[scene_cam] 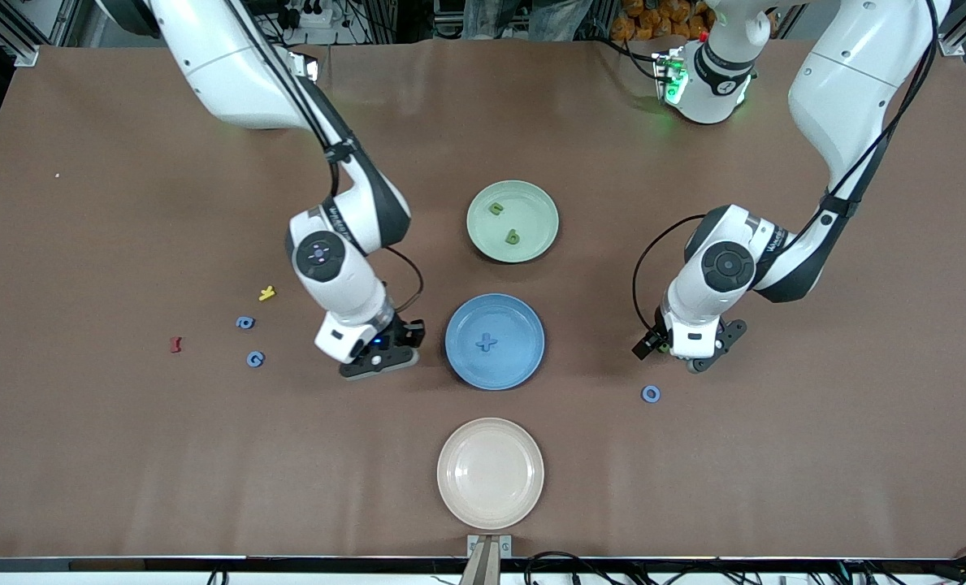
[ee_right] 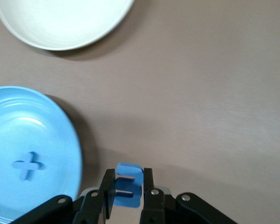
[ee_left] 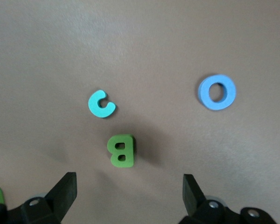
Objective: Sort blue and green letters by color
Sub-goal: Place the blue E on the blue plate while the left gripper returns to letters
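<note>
The green B is beyond my left gripper's fingers, so they would miss it if they closed now. My left gripper needs to move toward it first, then close.
My right gripper is shut on a blue letter, held over the table beside the blue plate, toward the right arm's end. A blue cross-shaped letter lies in that plate. The green plate holds two green letters. My left gripper is open and empty, low over the table, above a green B. A turquoise C and a blue O lie near the B. Two more blue letters lie toward the right arm's end.
A cream plate stands nearest the front camera, in line with the other two plates. A yellow letter and a dark red letter lie near the two loose blue letters.
</note>
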Tool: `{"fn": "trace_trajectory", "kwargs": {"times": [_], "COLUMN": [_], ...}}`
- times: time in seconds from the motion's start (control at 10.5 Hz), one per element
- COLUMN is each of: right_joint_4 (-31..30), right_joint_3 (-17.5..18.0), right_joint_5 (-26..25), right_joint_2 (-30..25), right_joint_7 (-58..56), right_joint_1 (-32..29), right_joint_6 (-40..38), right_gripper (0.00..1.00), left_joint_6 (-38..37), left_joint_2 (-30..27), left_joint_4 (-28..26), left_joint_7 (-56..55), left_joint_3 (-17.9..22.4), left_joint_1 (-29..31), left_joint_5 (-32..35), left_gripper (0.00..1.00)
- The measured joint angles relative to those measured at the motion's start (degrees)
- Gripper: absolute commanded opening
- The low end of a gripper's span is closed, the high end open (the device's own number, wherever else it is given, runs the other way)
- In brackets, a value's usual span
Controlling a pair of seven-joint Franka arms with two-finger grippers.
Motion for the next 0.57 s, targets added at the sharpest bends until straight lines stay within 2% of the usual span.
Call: {"fn": "trace_trajectory", "kwargs": {"times": [0.19,0.28,0.38,0.57], "right_joint_4": [1.01,1.64,2.29,3.74], "right_joint_3": [0.09,0.11,0.11,0.12], "right_joint_5": [0.34,0.52,0.60,0.80], "right_joint_2": [2.01,2.76,3.33,4.26], "right_joint_7": [0.06,0.45,1.36,6.38], "right_joint_1": [3.47,5.19,6.64,8.97], "right_joint_6": [4.58,5.77,6.13,6.20], "right_gripper": [0.04,0.08,0.99,1.00], "left_joint_6": [0.47,0.69,1.17,2.81], "left_joint_2": [1.22,1.77,2.26,2.83], "left_joint_4": [-0.50,-0.54,-0.55,-0.54], "left_joint_7": [-0.21,-0.21,-0.21,-0.21], "left_joint_3": [0.29,0.54,0.76,1.20], "left_joint_1": [-0.15,-0.14,-0.12,-0.07], "left_joint_5": [1.11,1.18,1.20,1.21], "left_gripper": [1.00,1.00,1.00,1.00]}}
